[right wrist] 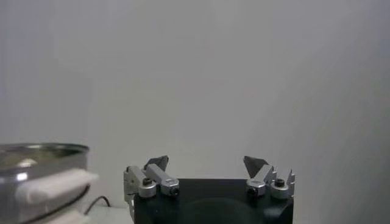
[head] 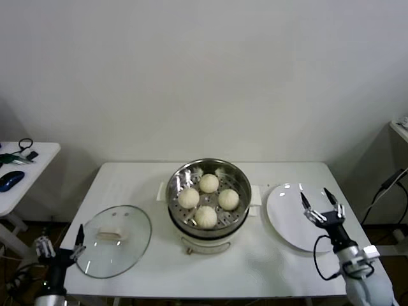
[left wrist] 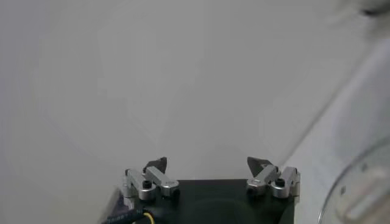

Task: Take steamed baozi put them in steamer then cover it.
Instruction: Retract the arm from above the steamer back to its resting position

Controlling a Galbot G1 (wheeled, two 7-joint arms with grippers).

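Note:
My left gripper grabs the glass cover by its beige handle (head: 111,234) next, to cover the steamer of baozi (head: 208,183).
Several cream-white baozi (head: 208,183) lie in the shiny steel steamer (head: 180,180) at the table's middle, uncovered. The steamer's rim also shows in the right wrist view (right wrist: 42,150). The glass cover (head: 131,245) with its beige handle lies flat on the table, left of the steamer; its edge shows in the left wrist view (left wrist: 359,189). My left gripper (head: 60,241) is open and empty at the table's front left corner, beside the cover. My right gripper (head: 317,199) is open and empty above the white plate (head: 284,213).
The white plate is bare, right of the steamer. A side table (head: 19,175) with a blue mouse (head: 11,180) and cables stands at the far left. A cabinet edge (head: 400,129) and cable are at the far right.

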